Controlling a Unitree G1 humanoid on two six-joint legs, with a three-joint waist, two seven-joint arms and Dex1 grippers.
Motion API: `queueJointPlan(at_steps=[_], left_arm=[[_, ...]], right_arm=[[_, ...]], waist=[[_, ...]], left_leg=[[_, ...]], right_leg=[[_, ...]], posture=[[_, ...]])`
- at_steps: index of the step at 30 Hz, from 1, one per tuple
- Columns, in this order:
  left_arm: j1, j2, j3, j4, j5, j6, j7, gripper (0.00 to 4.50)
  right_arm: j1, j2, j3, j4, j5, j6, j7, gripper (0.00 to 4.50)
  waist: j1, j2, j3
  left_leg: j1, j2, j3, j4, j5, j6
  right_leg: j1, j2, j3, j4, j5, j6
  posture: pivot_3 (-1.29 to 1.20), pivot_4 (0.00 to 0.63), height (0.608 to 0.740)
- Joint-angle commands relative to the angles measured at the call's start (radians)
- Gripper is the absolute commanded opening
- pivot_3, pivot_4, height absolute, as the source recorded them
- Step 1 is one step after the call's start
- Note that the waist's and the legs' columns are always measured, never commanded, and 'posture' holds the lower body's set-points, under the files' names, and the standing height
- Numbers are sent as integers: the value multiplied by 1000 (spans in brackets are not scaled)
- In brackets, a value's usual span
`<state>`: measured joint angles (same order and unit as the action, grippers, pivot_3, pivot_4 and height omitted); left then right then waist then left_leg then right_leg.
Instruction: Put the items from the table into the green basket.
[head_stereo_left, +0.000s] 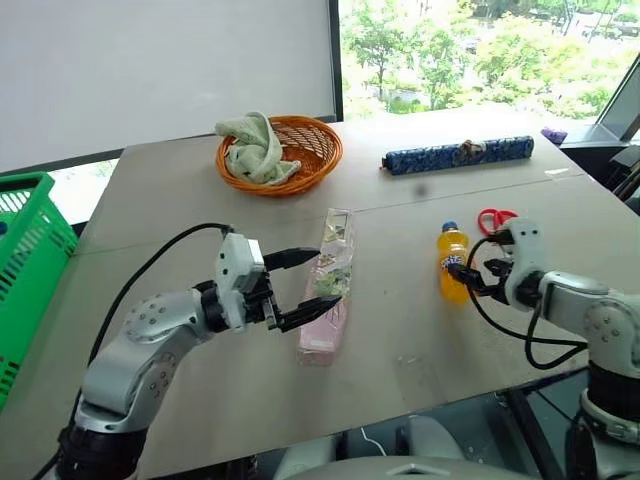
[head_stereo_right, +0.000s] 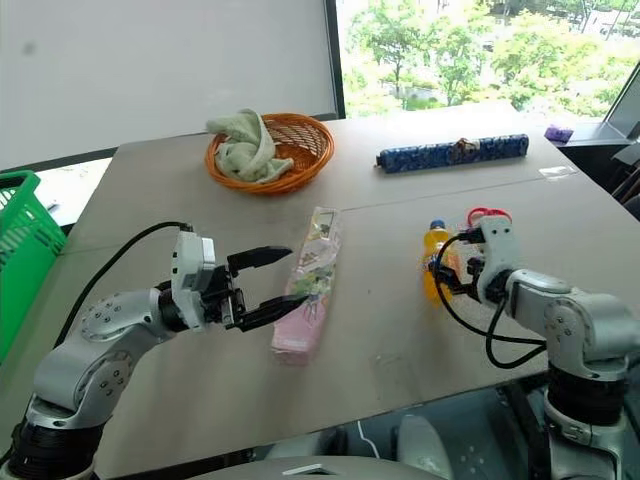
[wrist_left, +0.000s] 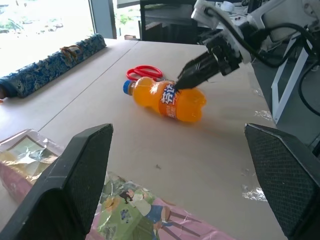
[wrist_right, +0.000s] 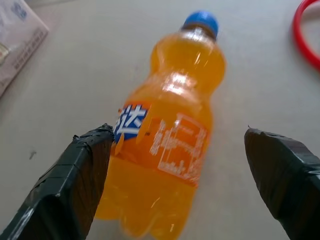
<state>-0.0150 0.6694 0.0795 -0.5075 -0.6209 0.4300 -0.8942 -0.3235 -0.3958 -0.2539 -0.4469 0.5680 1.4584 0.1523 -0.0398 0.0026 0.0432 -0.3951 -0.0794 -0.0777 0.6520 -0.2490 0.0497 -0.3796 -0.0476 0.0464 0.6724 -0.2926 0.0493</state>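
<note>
Bare tabletop shows between my left gripper's fingers, above the pink packet, so it is too early to close. A move of about 3 cm up should come first, then the closing on the orange bottle once my right gripper has brought it.
The small orange drink bottle (head_stereo_left: 452, 262) with a blue cap lies on its side on the table (head_stereo_left: 180, 200), cap pointing away. My right gripper (head_stereo_left: 470, 276) is open and straddles its lower half, with one finger (wrist_right: 85, 175) right beside the label. The red-handled scissors (head_stereo_left: 497, 219) lie just beyond the bottle. The long clear pink packet (head_stereo_left: 330, 290) lies mid-table. My left gripper (head_stereo_left: 305, 288) is open beside its near half, one finger above the packet's edge. The green basket (head_stereo_left: 25, 255) stands off the table's left edge.
A round orange woven basket (head_stereo_left: 300, 150) holding a pale green cloth (head_stereo_left: 255, 148) sits at the back of the table. A long dark-blue patterned roll (head_stereo_left: 458, 155) lies at the back right. A seam (head_stereo_left: 400, 205) crosses the tabletop.
</note>
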Motion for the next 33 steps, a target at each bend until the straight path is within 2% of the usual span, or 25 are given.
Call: queueJointPlan(at_steps=[1,4,5,6,8,12,15,17,18,22,26,32,33], left_arm=[[3,6,-4,-23,24,0,22,4318],[10,2,4,-34,17,17,38,4318],[9,-4,6,-41,14,26,54,4500],[10,-8,7,-49,6,39,66,4500],[16,-13,13,-67,-9,61,88,4500],[28,-17,35,-102,-35,138,164,4500],[3,-39,86,-117,-231,299,263,4500],[-41,-64,128,-68,-560,418,416,4500],[-57,-67,135,-42,-679,458,478,4500],[-124,-94,119,45,-989,483,683,4500],[-191,-135,74,106,-1144,457,827,4500],[-237,-183,81,148,-1231,411,907,4500],[-233,-185,84,148,-1221,407,909,4248]], right_arm=[[-36,-27,45,70,-52,11,-12,4483],[-73,-60,114,136,-55,-5,43,4483],[-76,-70,142,157,-69,-26,52,4075],[-78,-82,167,175,-78,-45,65,3953],[-76,-107,202,190,-98,-90,85,3353],[-43,-150,238,183,-147,-258,136,3277],[-17,-174,236,118,-132,-421,250,3277],[-51,-123,200,11,-7,-468,353,3277],[-72,-97,195,-26,39,-481,386,3277],[-119,-67,327,-75,14,-589,484,3277],[-188,-64,508,-3,-127,-767,558,3277],[-242,-40,580,73,-189,-860,623,3277],[-246,-37,582,80,-193,-866,630,3277]], waist=[[3,-1,-1],[2,-1,-2],[2,-1,-2],[2,-1,-2],[0,-2,-3],[1,-4,-5],[7,-4,-4],[5,-3,-4],[1,-3,-3],[-8,-4,-4],[4,-14,-11],[5,-15,-11],[5,-15,-11]], left_leg=[[0,-1,0,0,0,0],[1,-2,0,0,0,0],[1,-2,0,0,0,0],[1,-2,0,0,0,0],[1,-2,0,0,0,0],[2,-1,0,0,0,1],[2,-1,0,1,-1,3],[2,-1,-1,1,-1,3],[2,-1,-1,1,-1,3],[3,0,-1,1,-1,2],[4,-1,-3,2,1,-2],[3,-4,-3,4,2,-3],[3,-4,-3,4,2,-3]], right_leg=[[0,0,0,0,0,0],[0,-1,0,0,0,0],[0,-1,0,1,0,0],[0,-1,0,1,0,0],[0,-1,0,2,0,0],[0,-1,1,3,0,0],[0,-1,0,5,0,0],[0,-1,0,6,0,0],[-1,-1,0,6,0,0],[0,1,0,7,0,0],[0,0,-1,6,0,0],[0,-2,-1,6,0,0],[0,-1,-1,6,0,0]], posture=[[-47,2,740],[-27,3,740],[-18,3,740],[-13,2,740],[3,1,740],[5,2,740],[-4,6,740],[-17,6,740],[-20,5,740],[-36,0,740],[-35,0,740],[-21,0,740],[-16,0,740]])
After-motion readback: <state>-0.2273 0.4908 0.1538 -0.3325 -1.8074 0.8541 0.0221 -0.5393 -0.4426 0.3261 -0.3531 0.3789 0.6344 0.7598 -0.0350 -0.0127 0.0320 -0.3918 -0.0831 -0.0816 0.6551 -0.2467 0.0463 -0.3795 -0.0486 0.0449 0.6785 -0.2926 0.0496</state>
